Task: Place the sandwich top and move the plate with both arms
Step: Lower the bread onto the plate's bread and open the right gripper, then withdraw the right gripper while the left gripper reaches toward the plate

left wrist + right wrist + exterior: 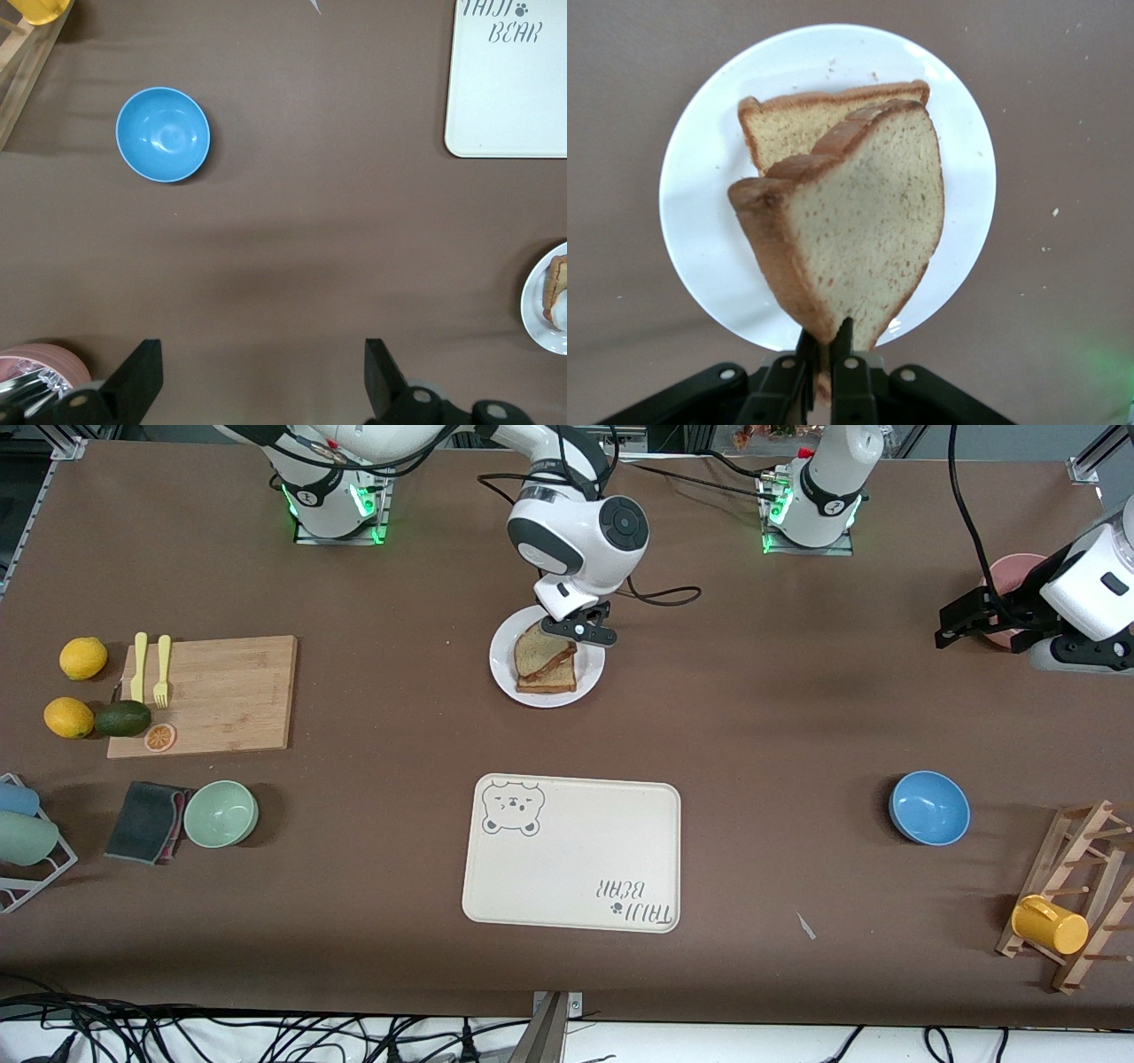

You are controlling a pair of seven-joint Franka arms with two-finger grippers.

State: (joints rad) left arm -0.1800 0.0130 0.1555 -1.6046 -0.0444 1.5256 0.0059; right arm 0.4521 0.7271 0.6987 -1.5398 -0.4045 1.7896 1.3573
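The sandwich top (537,648) leans over the lower slice (551,679) within the plate and would lie there, so it is time for my right gripper to open now.
The small white plate (505,680) lies on the table between the arm bases and the bear tray. A lower bread slice (551,679) lies flat on it. My right gripper (580,631) is shut on one corner of the sandwich top (534,652) and holds it tilted, leaning over the lower slice. In the right wrist view the gripper (824,341) pinches the sandwich top (859,239) above the lower slice (793,124) and the plate (700,221). My left gripper (955,631) is open and empty and waits near the pink bowl; its fingers stand wide apart (261,350).
The cream bear tray (571,850) lies nearer the front camera than the plate. A blue bowl (928,806), a pink bowl (1014,571) and a rack with a yellow mug (1050,924) are at the left arm's end. A cutting board (213,691) and a green bowl (221,813) are at the right arm's end.
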